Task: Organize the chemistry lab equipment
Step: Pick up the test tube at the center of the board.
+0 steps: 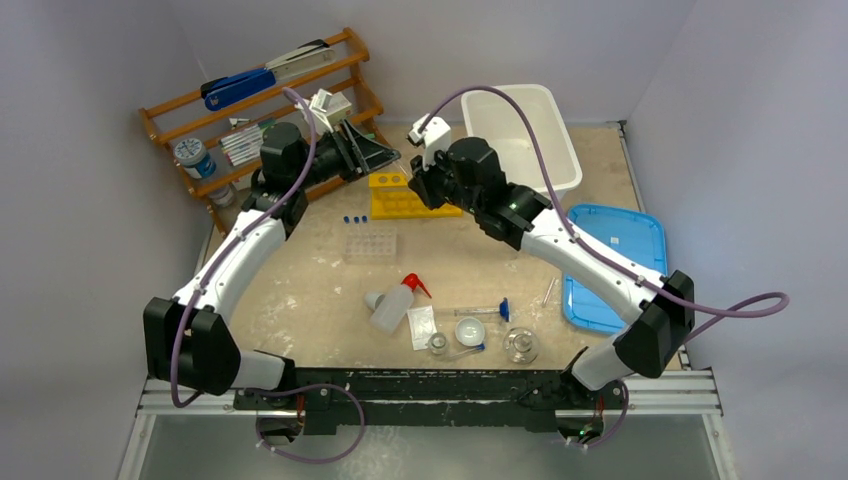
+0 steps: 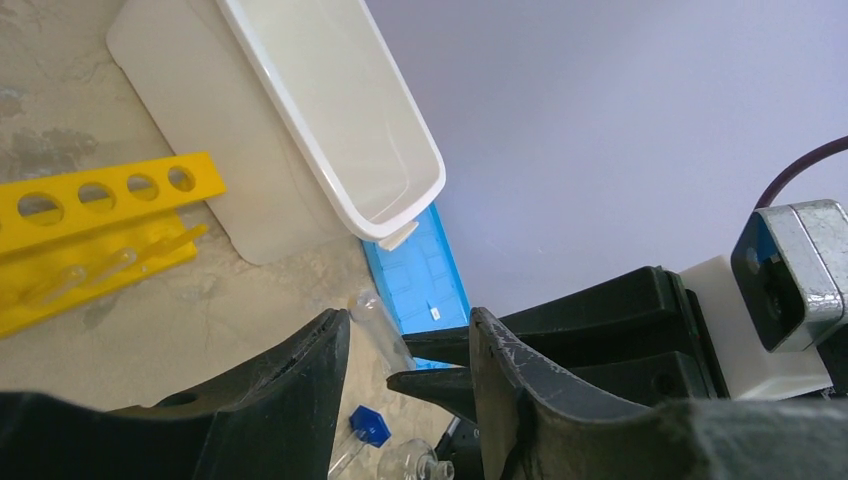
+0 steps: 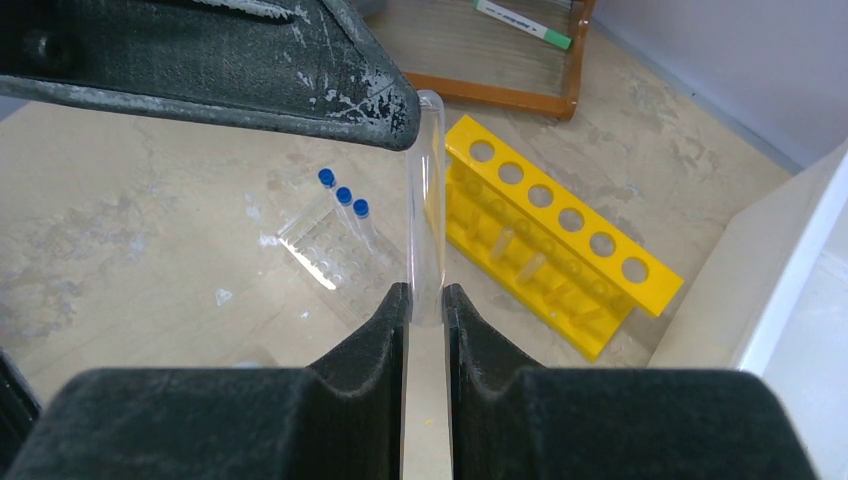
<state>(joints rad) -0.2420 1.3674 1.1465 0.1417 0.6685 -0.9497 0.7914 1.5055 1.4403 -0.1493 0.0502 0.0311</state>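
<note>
The clear tube needs its lower end free to enter the yellow rack, so my left gripper needs to reach the tube and grab it by its upper end.
My right gripper is shut on a clear uncapped tube and holds it tilted, close to level, above the yellow six-hole rack. My left gripper stands open around the same tube, whose upper end sits by one left finger. In the top view both grippers meet over the rack, the left gripper and the right gripper. The clear tube tray holds three blue-capped tubes. Near the front lie the white squeeze bottle, a blue-capped tube, a dish and a flask.
A white bin stands at the back right, with a blue lid along the right side. The wooden shelf with stapler and markers fills the back left. Another clear tube lies beside the lid.
</note>
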